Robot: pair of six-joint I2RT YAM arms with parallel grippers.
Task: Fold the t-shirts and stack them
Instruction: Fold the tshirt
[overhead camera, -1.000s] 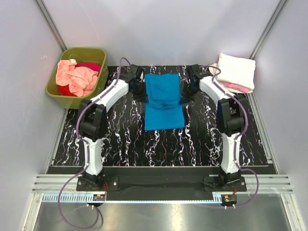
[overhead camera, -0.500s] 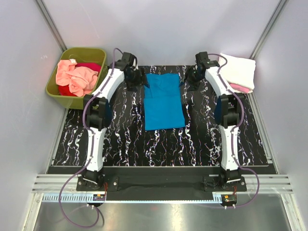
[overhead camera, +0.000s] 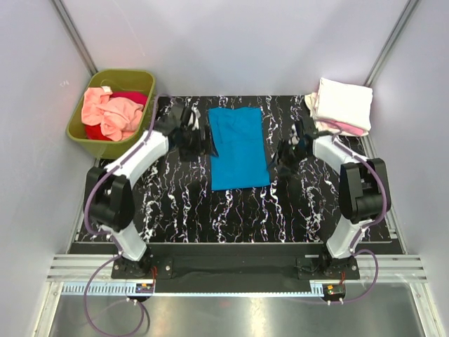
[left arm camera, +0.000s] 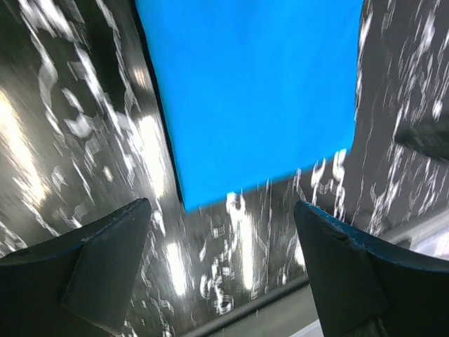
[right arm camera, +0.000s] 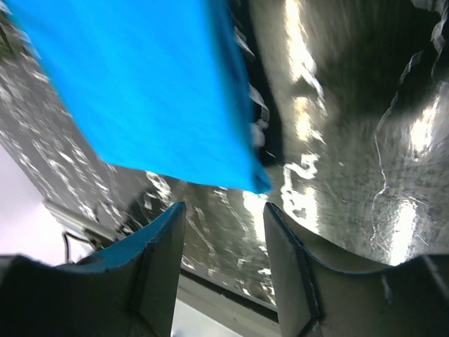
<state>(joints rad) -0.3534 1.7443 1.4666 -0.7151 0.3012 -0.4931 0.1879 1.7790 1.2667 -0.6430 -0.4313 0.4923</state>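
My right gripper picks up the blue t-shirt [overhead camera: 238,147] by its near corner [overhead camera: 267,184] next, to fold the t-shirt's near end over its far end.
A bright blue t-shirt [overhead camera: 238,147] lies flat as a long folded rectangle in the middle of the black marbled mat [overhead camera: 231,203]. My left gripper [overhead camera: 198,137] hovers just off its left edge, open and empty; in the left wrist view the blue t-shirt [left arm camera: 252,91] lies beyond the wide-apart left gripper [left arm camera: 221,210]. My right gripper [overhead camera: 284,153] is off the shirt's right edge, open and empty; in the right wrist view a corner of the blue t-shirt [right arm camera: 140,91] lies just past the right gripper [right arm camera: 224,210]. Folded cream-white and pink t-shirts [overhead camera: 344,105] are stacked at the back right.
An olive-green tub [overhead camera: 81,133] at the back left holds crumpled salmon-peach shirts [overhead camera: 109,112] and a red shirt [overhead camera: 130,96]. Grey walls close in the mat on three sides.
Both grippers let go of the blue shirt's far part, opened, and pulled back toward me along its sides. The shirt now lies flatter, a smooth rectangle.
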